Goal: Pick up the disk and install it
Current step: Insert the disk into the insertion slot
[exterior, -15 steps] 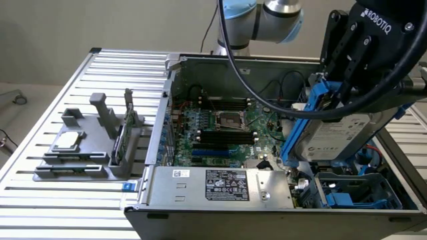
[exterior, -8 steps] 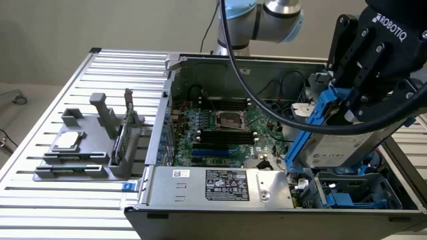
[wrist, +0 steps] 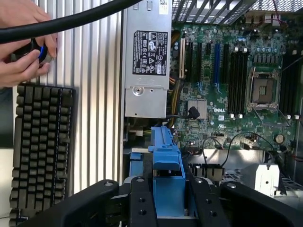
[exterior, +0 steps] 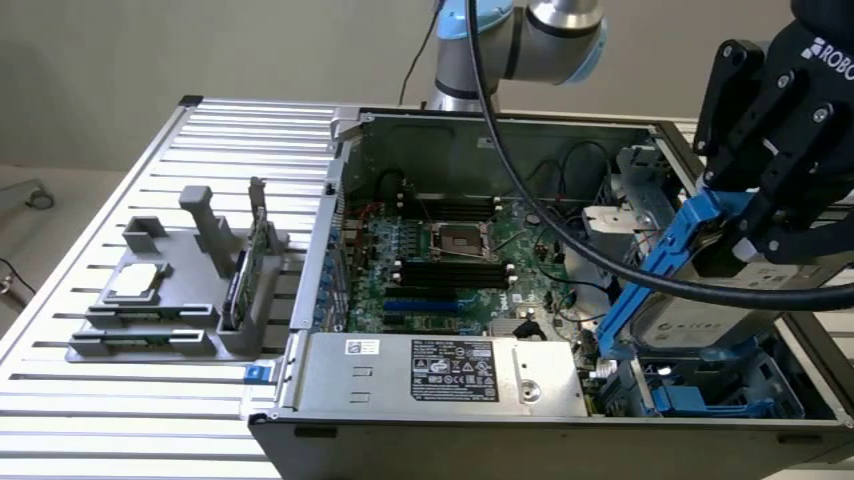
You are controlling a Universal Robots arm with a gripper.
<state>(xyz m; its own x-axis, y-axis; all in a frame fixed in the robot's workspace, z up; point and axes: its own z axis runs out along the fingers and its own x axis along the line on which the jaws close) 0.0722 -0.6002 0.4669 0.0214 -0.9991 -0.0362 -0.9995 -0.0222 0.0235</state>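
My gripper is holding the disk at a tilt, with its lower end (exterior: 667, 345) above the drive bay (exterior: 714, 388), so my gripper should lower the disk before it opens.
My black gripper (exterior: 771, 232) hangs over the open computer case (exterior: 350, 180) at the exterior view's right, shut on the disk (exterior: 697, 305). The disk is a silver-grey drive with a pale label and bright blue side rails. It hangs tilted, its lower end just above the drive bay at the case's front right corner. In the wrist view, the disk's blue handle (wrist: 165, 163) sticks out between my two black fingers (wrist: 142, 203), with the gripper (wrist: 166, 201) closed around it.
Another blue drive carrier (exterior: 701, 402) lies in the bay under the disk. The motherboard (exterior: 447, 265) and silver power supply (exterior: 441, 368) fill the case. A grey fixture (exterior: 174, 290) stands at the left. A person's hands (wrist: 21, 45) hold a small device beside a keyboard (wrist: 40, 151).
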